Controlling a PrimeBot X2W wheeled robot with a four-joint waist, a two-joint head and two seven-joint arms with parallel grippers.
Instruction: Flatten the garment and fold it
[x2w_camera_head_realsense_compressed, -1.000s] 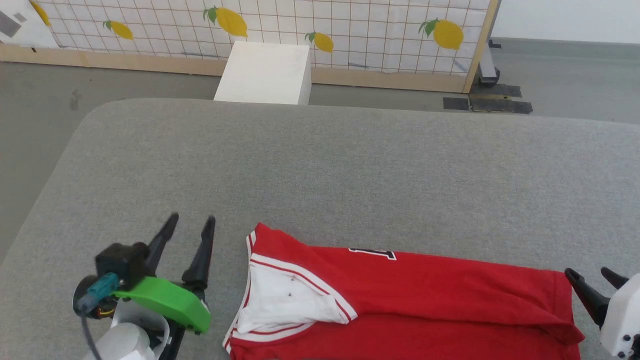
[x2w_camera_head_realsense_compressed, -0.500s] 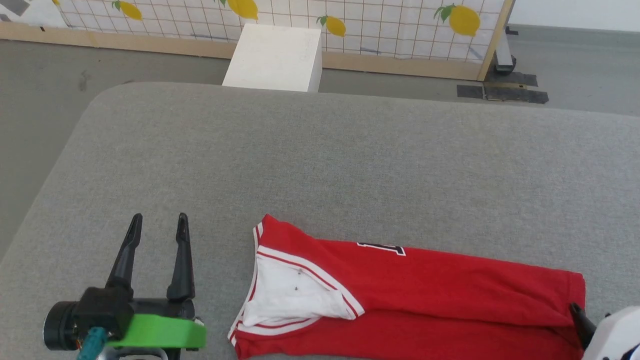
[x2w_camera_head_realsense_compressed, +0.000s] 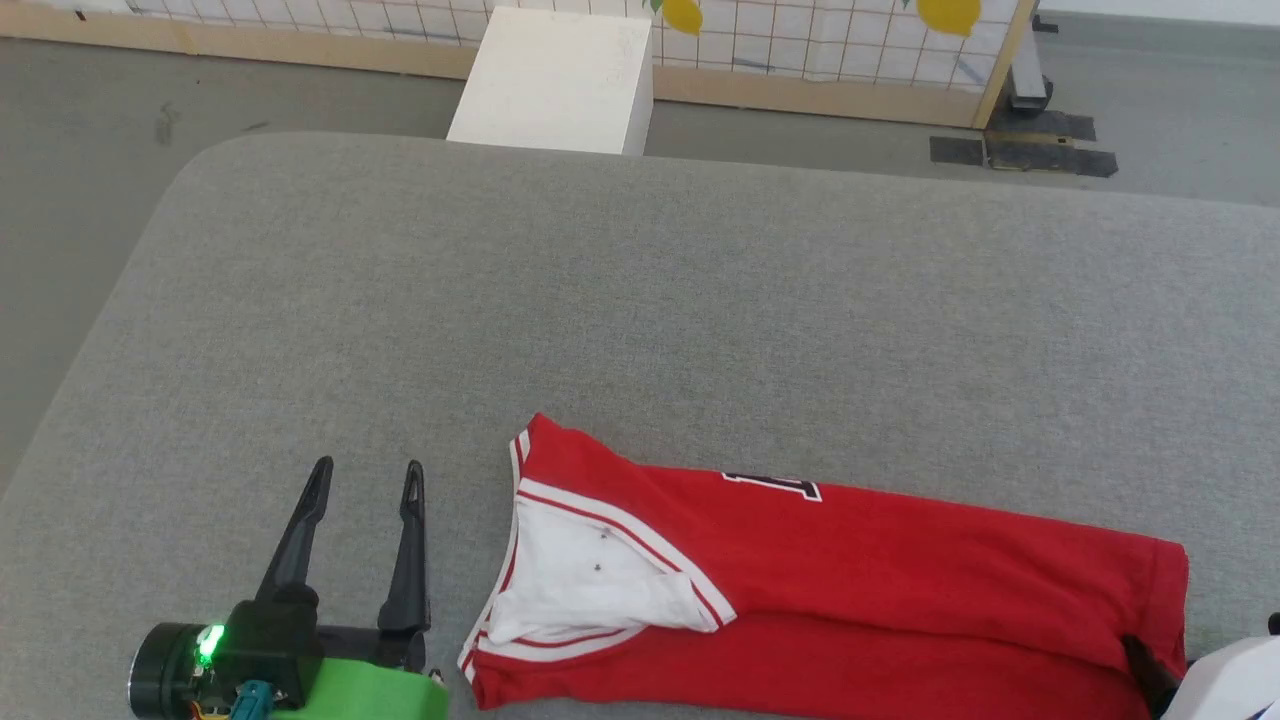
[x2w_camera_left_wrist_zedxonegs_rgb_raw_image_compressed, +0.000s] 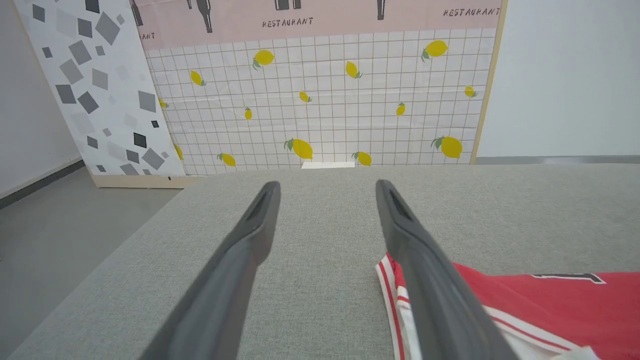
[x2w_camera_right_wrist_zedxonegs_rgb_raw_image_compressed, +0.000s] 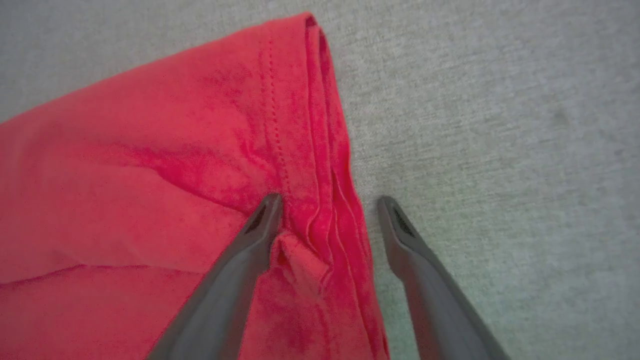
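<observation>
My right gripper grabs the long red garment by its bunched hem edge (x2w_camera_head_realsense_compressed: 1164, 642) next, to fold it over toward the garment's striped trim (x2w_camera_head_realsense_compressed: 513, 534).
The garment (x2w_camera_head_realsense_compressed: 880, 580), red with a white sleeve and striped trim, lies folded into a long band along the near edge of the grey surface. Part of a black, white-outlined figure shows at its far edge. My left gripper (x2w_camera_head_realsense_compressed: 366, 478) stands open just left of the garment's sleeve end, apart from the cloth; its right finger overlaps the striped edge (x2w_camera_left_wrist_zedxonegs_rgb_raw_image_compressed: 395, 295) in the left wrist view. My right gripper (x2w_camera_right_wrist_zedxonegs_rgb_raw_image_compressed: 327, 202) is open above the garment's hemmed right end (x2w_camera_right_wrist_zedxonegs_rgb_raw_image_compressed: 320, 150), one finger over the red cloth, the other over the grey surface. Nothing is held.
The grey padded surface (x2w_camera_head_realsense_compressed: 640, 300) stretches far beyond the garment, with its rounded corner at the far left. Behind it stand a white box (x2w_camera_head_realsense_compressed: 555, 80) on the floor and a lemon-patterned panel (x2w_camera_left_wrist_zedxonegs_rgb_raw_image_compressed: 320, 100).
The head camera has tipped down, shifting the whole picture. My left gripper has turned its fingers straighter and drawn nearer the garment's sleeve end. My right gripper has sunk toward the lower right corner.
</observation>
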